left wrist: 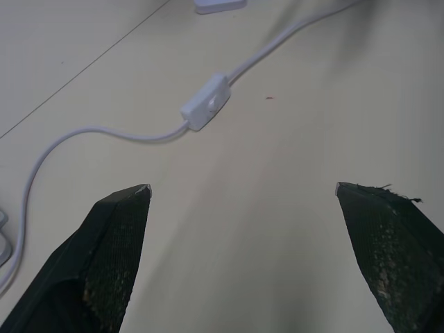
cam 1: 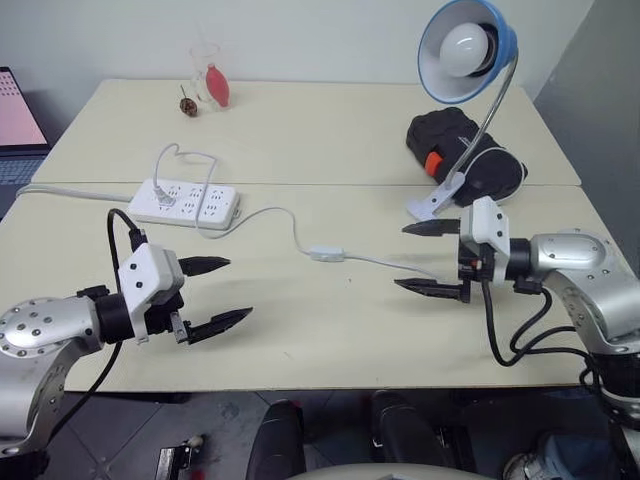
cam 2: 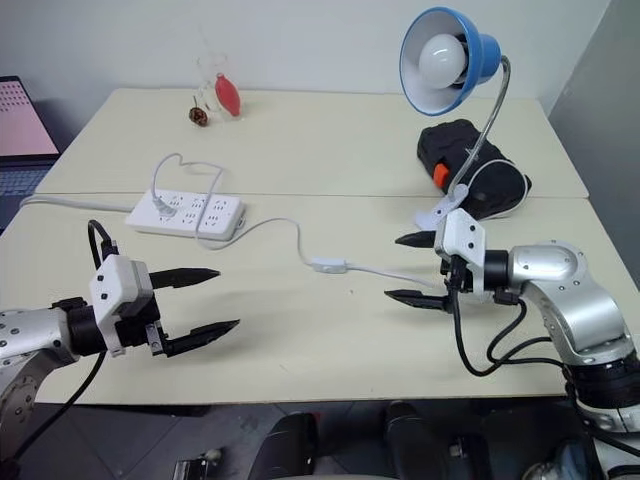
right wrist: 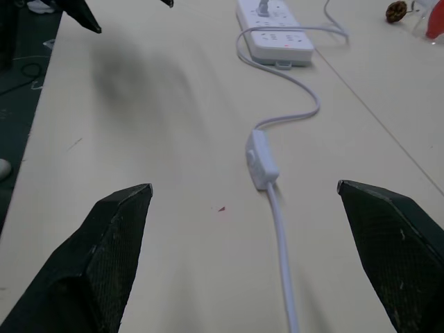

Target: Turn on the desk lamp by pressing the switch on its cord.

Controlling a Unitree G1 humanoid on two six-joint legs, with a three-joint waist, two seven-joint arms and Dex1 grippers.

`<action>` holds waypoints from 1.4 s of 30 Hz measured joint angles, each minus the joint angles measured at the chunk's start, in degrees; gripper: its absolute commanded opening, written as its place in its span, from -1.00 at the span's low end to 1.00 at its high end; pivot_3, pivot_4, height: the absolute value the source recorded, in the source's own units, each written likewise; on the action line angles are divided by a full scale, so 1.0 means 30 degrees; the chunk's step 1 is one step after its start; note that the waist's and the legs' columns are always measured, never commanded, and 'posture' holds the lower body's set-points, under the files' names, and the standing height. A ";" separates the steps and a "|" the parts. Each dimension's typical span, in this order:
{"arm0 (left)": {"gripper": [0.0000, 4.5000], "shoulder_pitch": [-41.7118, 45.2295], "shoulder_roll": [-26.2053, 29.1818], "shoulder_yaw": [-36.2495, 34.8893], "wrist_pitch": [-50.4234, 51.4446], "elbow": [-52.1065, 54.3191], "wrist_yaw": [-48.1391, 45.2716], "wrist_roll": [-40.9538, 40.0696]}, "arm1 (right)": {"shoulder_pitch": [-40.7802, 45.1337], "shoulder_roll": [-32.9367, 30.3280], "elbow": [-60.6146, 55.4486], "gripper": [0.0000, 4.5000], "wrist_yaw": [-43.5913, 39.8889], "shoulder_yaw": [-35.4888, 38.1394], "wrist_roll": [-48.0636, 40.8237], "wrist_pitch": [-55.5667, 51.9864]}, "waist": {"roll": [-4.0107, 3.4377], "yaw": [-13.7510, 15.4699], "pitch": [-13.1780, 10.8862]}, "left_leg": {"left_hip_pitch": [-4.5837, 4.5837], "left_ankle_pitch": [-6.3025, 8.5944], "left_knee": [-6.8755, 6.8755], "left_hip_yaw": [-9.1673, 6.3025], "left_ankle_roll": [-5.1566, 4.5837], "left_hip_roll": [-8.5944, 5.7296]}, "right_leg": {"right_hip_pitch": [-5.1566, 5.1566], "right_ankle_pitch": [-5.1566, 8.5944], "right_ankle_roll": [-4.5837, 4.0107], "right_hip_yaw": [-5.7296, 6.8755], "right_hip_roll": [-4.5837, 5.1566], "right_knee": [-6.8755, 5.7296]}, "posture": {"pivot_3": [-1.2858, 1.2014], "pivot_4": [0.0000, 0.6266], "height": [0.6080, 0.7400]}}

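My right gripper grabs the switch by its end where the cord runs to the lamp next, leaving the switch's rocker [right wrist: 252,157] free to press.
The desk lamp [cam 1: 466,50] with its round blue shade and unlit white bulb stands at the right on a silver gooseneck and a white clamp base [cam 1: 437,197]. Its thin white cord [cam 1: 270,214] runs across the table, and the small white switch [cam 1: 327,254] lies flat mid-table, also seen as the switch [right wrist: 262,159] and the switch [left wrist: 206,103]. My left gripper [cam 1: 220,292] hovers open to the left of the switch, nothing between its fingers. My right gripper [cam 1: 430,258] hovers open just right of the switch, pointing toward it, apart from it.
A white power strip [cam 1: 185,201] lies at the left with a plug in it. A black bag [cam 1: 462,150] with an orange patch sits behind the lamp clamp. A glass with a red object [cam 1: 212,80] and a small brown thing stand at the far edge. A laptop screen [cam 1: 15,110] shows at far left.
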State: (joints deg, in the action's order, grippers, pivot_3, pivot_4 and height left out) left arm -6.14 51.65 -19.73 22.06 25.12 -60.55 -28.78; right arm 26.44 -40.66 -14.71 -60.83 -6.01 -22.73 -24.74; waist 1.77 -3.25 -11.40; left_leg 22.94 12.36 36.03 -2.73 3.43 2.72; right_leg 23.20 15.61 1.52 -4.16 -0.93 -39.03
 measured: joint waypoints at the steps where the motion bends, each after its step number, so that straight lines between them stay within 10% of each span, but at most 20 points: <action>1: 0.97 0.0108 0.0000 0.0067 -0.0007 0.0022 -0.0015 0.0000 | 0.0492 0.0515 0.0527 0.99 0.0189 -0.0336 0.0352 0.0117 | -0.0003 -0.0036 -0.0002 | 0.0004 0.0000 0.0000 0.0001 0.0000 -0.0001 | 0.0008 -0.0007 -0.0009 -0.0001 -0.0001 -0.0002 | 0.03 -0.52 1.00; 26: 0.97 0.0432 0.0336 0.0671 -0.0128 0.0532 -0.0122 0.0324 | 0.8376 0.7967 1.7804 0.99 -0.1856 -0.4877 0.5837 0.5614 | -0.0016 -0.0024 -0.0010 | 0.0018 0.0000 -0.0025 -0.0009 0.0000 -0.0001 | 0.0019 -0.0033 0.0033 0.0020 -0.0002 -0.0009 | 0.03 -0.52 1.00; 42: 1.00 0.0625 0.0298 0.1071 -0.0552 0.0347 -0.0118 0.0652 | 0.8933 0.8373 1.9790 -0.72 -0.2223 -0.4825 0.7125 0.7351 | -0.0023 -0.0026 -0.0014 | 0.0018 0.0001 -0.0027 -0.0012 0.0000 -0.0001 | 0.0019 -0.0033 0.0033 0.0021 -0.0003 -0.0011 | 0.03 -0.52 1.00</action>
State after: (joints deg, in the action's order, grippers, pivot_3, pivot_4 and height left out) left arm -4.27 52.55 -16.52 20.40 26.16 -60.91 -26.83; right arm 53.24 -15.54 44.66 -67.49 -20.49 -1.35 -2.69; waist 1.70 -3.33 -11.44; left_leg 22.99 12.36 35.95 -2.77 3.42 2.72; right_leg 23.25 15.51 1.62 -4.09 -0.94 -39.06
